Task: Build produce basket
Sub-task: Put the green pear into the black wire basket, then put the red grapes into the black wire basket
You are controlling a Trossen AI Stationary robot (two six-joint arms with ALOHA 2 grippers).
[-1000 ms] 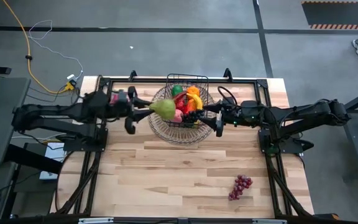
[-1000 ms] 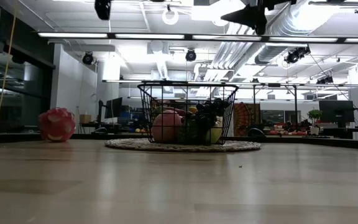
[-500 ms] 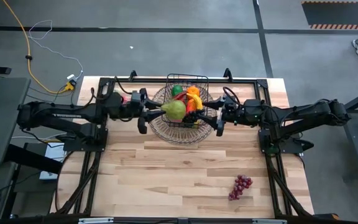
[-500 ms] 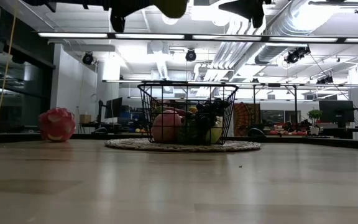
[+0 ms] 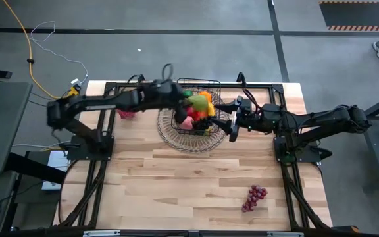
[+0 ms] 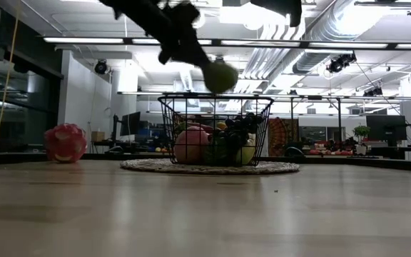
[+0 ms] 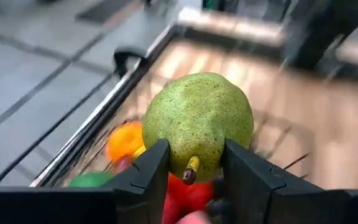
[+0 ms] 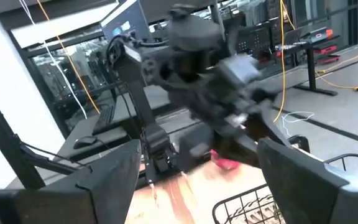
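Note:
The green pear (image 5: 198,102) (image 7: 197,121) is above the produce and would drop if I opened my left gripper now. My left gripper needs to keep holding it until it is lower.
My left gripper (image 5: 179,97) is shut on a green pear (image 7: 197,121) and holds it above the dark wire basket (image 5: 206,81). In the low view the pear (image 6: 221,76) hangs just above the basket's rim (image 6: 216,95). The basket stands on a round woven tray (image 5: 176,141) and holds orange, red, green and pink produce (image 5: 199,108). My right gripper (image 5: 232,123) is open and empty at the basket's right side. A pink dragon fruit (image 5: 127,113) and a purple grape bunch (image 5: 254,197) lie on the table. My left gripper pinches the pear between its two fingers, on the two sides of its stem end (image 7: 166,149). The short stem (image 7: 191,168) points back between the fingers. The fingers (image 6: 184,46) slant down from the table's left. The pear is lifted clear, below and ahead of them.
The dragon fruit (image 6: 66,143) lies left of the tray, near the far edge. The grape bunch lies near the table's front right. A dark metal frame (image 5: 262,85) runs along the table's far edge and sides. Bare wood lies in front of the tray.
My left gripper has carried the pear toward the table's right and far edge, from over the basket's left side to over its middle. It has tipped its fingers downward, and the pear has come down to just above the basket's rim.

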